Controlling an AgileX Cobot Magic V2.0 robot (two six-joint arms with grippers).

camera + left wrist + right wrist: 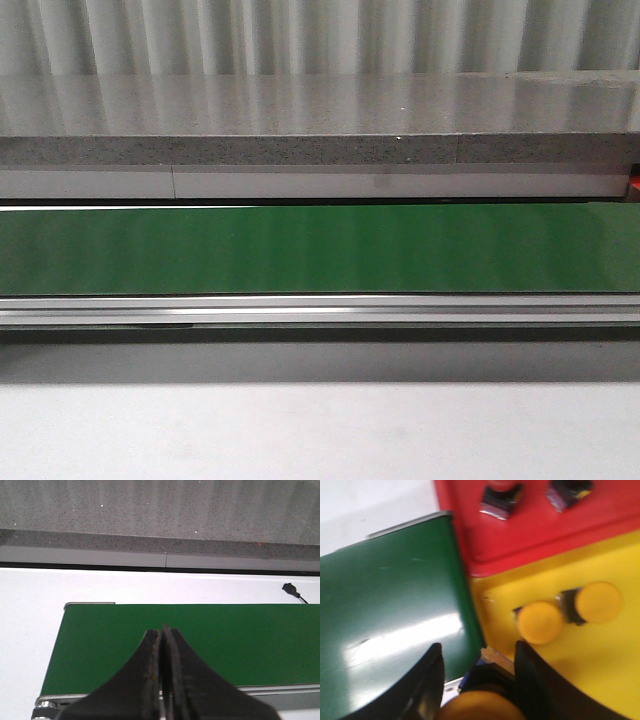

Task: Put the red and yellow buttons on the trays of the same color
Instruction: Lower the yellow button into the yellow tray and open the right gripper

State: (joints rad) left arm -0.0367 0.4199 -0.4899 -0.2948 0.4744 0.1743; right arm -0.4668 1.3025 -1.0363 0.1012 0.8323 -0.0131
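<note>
The yellow button's black base hangs high by the edge of the yellow tray, so my right gripper keeps hold of the button for now. It should first go about 13 cm down and about 11 cm across, over the yellow tray, and only then let go of the button.
In the right wrist view my right gripper (479, 649) is shut on a yellow button (482, 707) with a black base, held at the edge between the green belt (390, 620) and the yellow tray (600, 665). Two more yellow buttons (540, 622) (597, 602) lie on that tray. Beyond it the red tray (530, 530) holds two black-based pieces (501, 500) (568, 492), cut off by the frame edge. In the left wrist view my left gripper (162, 629) is shut and empty, hanging over the bare green belt (100, 640). Neither gripper shows in the front view.
The green conveyor belt (320, 248) runs across the front view with a metal rail (320, 310) along its near side and a grey stone ledge (320, 150) behind it. A small black sensor with a cable (291, 589) sits on the white surface beyond the belt.
</note>
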